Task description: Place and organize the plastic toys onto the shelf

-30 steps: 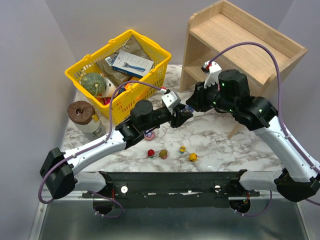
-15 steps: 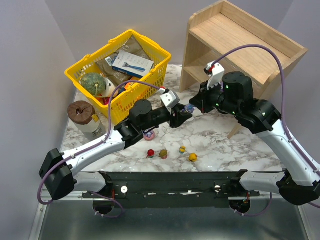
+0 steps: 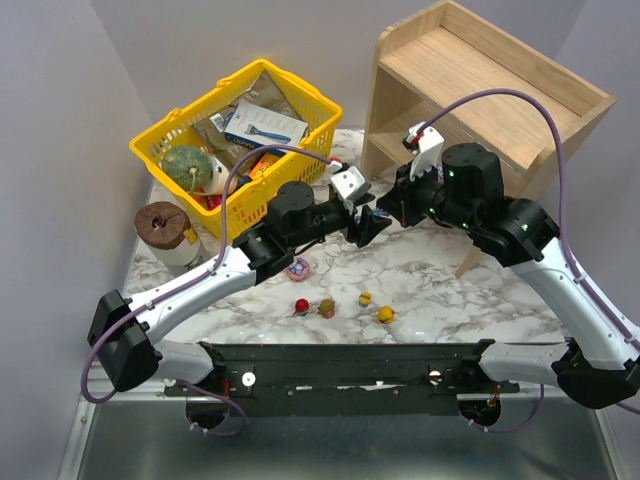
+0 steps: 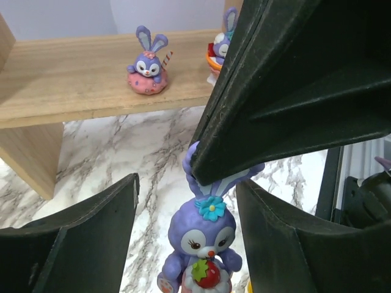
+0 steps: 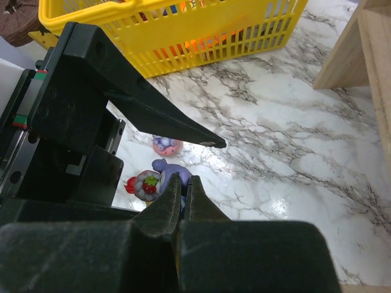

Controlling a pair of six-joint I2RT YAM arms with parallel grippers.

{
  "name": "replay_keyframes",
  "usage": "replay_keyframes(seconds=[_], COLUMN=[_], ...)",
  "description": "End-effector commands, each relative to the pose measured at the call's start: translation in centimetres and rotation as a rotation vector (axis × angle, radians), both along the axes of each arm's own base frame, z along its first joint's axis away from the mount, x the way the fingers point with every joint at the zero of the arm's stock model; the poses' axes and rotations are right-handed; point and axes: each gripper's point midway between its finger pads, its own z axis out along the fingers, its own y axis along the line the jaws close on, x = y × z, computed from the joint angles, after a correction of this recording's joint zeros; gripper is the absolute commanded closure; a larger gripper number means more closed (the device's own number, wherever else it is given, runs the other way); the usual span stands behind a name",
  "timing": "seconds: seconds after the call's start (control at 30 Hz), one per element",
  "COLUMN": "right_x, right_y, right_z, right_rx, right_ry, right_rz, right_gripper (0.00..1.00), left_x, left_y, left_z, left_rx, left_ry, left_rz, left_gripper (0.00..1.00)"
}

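Note:
The strawberry toy needs its base free to stand on the shelf, so my left gripper should grab it by its round purple head (image 4: 202, 229) next.
A purple long-eared toy with a strawberry (image 4: 204, 241) hangs in the air by its ears. My right gripper (image 5: 182, 179) is shut on those ears. My left gripper (image 4: 186, 189) is open, with one finger on each side of the toy and not touching it. The two grippers meet above the table (image 3: 372, 220), in front of the wooden shelf (image 3: 480, 80). Two purple long-eared toys (image 4: 147, 61) (image 4: 220, 41) stand on the lower shelf board (image 4: 73, 82). On the marble lie a pink-purple toy (image 3: 298, 268) and red (image 3: 301, 306), olive-brown (image 3: 326, 308) and yellow (image 3: 386, 315) round toys.
A yellow basket (image 3: 300, 150) of groceries with a green gourd (image 3: 187, 165) stands at the back left. A brown-lidded jar (image 3: 165, 225) is beside it. A small yellow-and-blue toy (image 3: 365, 298) lies near the front. The black rail (image 3: 340, 365) runs along the near edge.
My left arm has moved up and to the right, closer to the right gripper. The purple toy seen between the grippers earlier is now partly hidden by my left gripper's fingers in the top view.

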Motion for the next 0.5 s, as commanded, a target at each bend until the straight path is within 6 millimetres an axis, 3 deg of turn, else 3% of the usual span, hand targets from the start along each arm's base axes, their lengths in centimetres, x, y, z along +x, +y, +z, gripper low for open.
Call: replay_keyframes(seconds=[0.0, 0.27, 0.47], right_x=[0.3, 1.4, 1.6], right_y=[0.0, -1.5, -1.4], right_z=[1.1, 0.1, -0.6], right_rx=[-0.021, -0.137, -0.174], right_ry=[-0.044, -0.052, -0.043], right_rz=[0.01, -0.045, -0.035], right_gripper=[0.99, 0.99, 0.99], left_x=[0.9, 1.0, 0.7], left_y=[0.3, 0.8, 0.8], left_z=[-0.7, -1.9, -1.3], left_rx=[0.063, 0.214, 0.225], left_ry=[-0.006, -0.015, -0.028], left_rz=[0.035, 0.02, -0.001], left_gripper=[0.27, 0.28, 0.3])
